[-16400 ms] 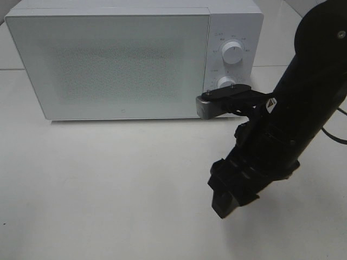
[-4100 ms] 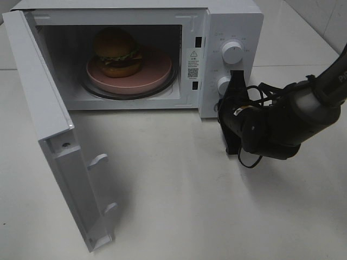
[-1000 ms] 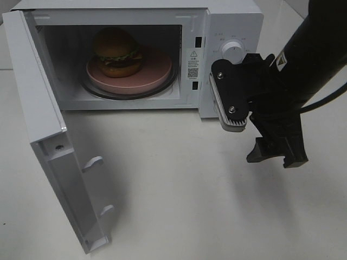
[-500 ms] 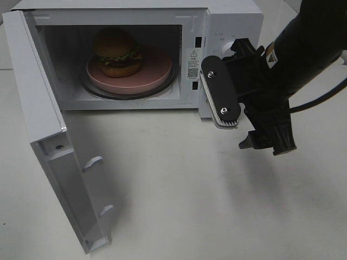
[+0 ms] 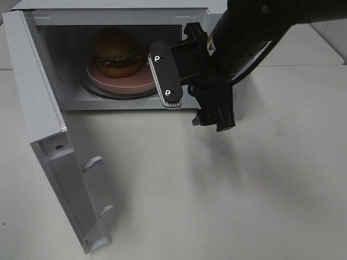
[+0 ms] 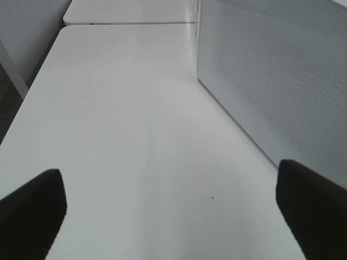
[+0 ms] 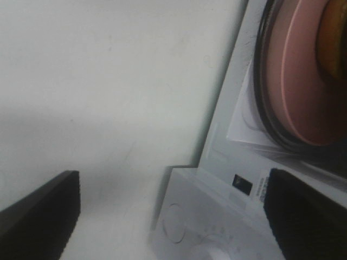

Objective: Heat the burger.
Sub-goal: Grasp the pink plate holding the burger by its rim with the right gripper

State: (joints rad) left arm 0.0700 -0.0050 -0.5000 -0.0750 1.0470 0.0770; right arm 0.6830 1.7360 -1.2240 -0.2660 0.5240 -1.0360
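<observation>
Next, my right gripper grips the pink plate by its rim [image 5: 144, 86] to bring the burger [image 5: 115, 51] out of the open microwave.
The burger [image 5: 115, 51], golden bun over green lettuce, sits on a round pink plate [image 5: 135, 84] inside the open microwave [image 5: 108, 16]. My right gripper [image 5: 192, 97] hangs open at the right edge of the microwave's opening, one finger [image 5: 165, 76] reaching just in front of the plate's right rim. The arm hides the control panel. In the right wrist view the right gripper [image 7: 173, 216] holds nothing, with the plate [image 7: 301, 92] and a sliver of the burger [image 7: 336, 43] ahead. The left gripper [image 6: 173, 216] is open over bare table, beside the door's outer face [image 6: 282, 81].
The microwave door [image 5: 49, 135] stands swung out to the left, its inner side with latch hooks facing the table's middle. White table [image 5: 217, 206] stretches in front of the microwave. The glass turntable ring [image 7: 265, 108] lies under the plate.
The right arm has swung left and up, from in front of the control panel to the right edge of the microwave's opening. The door has swung open from closed; burger and plate have not moved.
</observation>
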